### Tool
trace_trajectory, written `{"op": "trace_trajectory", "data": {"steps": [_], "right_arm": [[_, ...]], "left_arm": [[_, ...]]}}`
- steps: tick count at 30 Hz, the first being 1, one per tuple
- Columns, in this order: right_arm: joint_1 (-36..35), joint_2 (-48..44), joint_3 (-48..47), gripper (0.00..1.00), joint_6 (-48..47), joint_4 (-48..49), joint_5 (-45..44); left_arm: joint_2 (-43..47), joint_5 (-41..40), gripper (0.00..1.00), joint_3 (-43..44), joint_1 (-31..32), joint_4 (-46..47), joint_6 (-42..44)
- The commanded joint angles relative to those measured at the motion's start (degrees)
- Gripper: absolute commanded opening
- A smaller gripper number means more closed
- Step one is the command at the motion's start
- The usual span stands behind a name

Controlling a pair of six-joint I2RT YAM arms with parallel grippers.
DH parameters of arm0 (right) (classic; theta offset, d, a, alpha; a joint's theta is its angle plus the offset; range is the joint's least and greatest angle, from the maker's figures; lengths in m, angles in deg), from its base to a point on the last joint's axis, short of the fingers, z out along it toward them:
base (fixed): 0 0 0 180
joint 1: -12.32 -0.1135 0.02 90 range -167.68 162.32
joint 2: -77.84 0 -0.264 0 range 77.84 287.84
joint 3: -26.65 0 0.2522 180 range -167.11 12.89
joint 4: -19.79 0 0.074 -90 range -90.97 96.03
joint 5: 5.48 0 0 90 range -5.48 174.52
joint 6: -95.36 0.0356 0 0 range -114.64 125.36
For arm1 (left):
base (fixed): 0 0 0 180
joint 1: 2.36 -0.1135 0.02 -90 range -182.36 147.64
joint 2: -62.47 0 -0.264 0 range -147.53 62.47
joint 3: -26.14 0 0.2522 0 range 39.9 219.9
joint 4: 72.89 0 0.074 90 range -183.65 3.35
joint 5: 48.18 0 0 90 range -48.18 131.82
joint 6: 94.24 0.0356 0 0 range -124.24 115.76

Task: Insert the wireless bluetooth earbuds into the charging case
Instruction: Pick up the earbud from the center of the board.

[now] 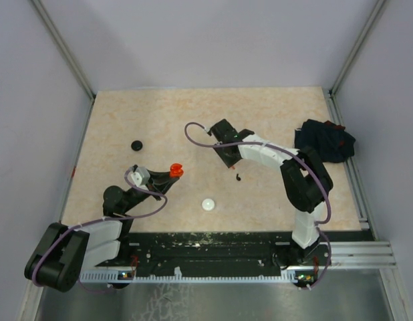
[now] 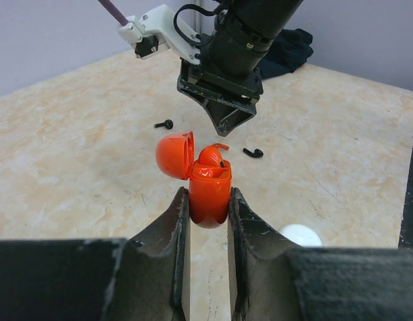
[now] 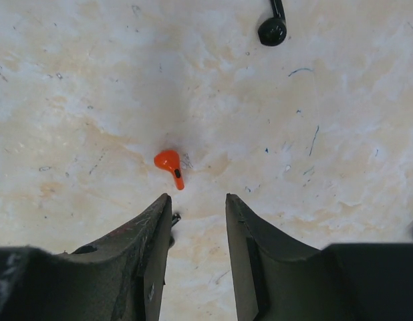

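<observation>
I will grab the orange earbud by its rounded head with my right gripper next, so that the earbud's stem stays free to go into the case (image 1: 174, 170).
My left gripper (image 2: 208, 195) is shut on the body of an orange charging case (image 2: 210, 190), held upright above the table with its lid (image 2: 174, 155) swung open to the left. An orange earbud (image 2: 212, 155) sits in the case's top. My right gripper (image 3: 198, 200) hangs open just above the table with nothing between its fingers, a little beyond the case (image 1: 174, 170). A second orange earbud (image 3: 170, 164) lies on the table just ahead of its left fingertip. Black earbuds (image 2: 164, 124) (image 2: 253, 153) lie loose on the table either side of the right gripper (image 2: 224, 117).
A round black disc (image 1: 136, 144) lies at the left and a round white disc (image 1: 208, 204) nearer the front. A dark navy cloth bundle (image 1: 325, 140) sits at the table's right edge. Grey walls close in the table (image 1: 160, 114).
</observation>
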Motion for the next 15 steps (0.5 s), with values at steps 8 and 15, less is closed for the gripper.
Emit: {"op": "trace_trajectory", "data": {"steps": [8, 15], "right_arm": [[2.8, 5.4, -8.7, 0.4, -3.5, -6.5, 11.1], [3.9, 8.8, -10.9, 0.4, -3.5, -7.2, 12.0]], "left_arm": [[0.0, 1.3, 0.0, -0.4, -0.3, 1.1, 0.5], [0.1, 1.5, 0.0, -0.3, -0.3, 1.1, 0.4]]}}
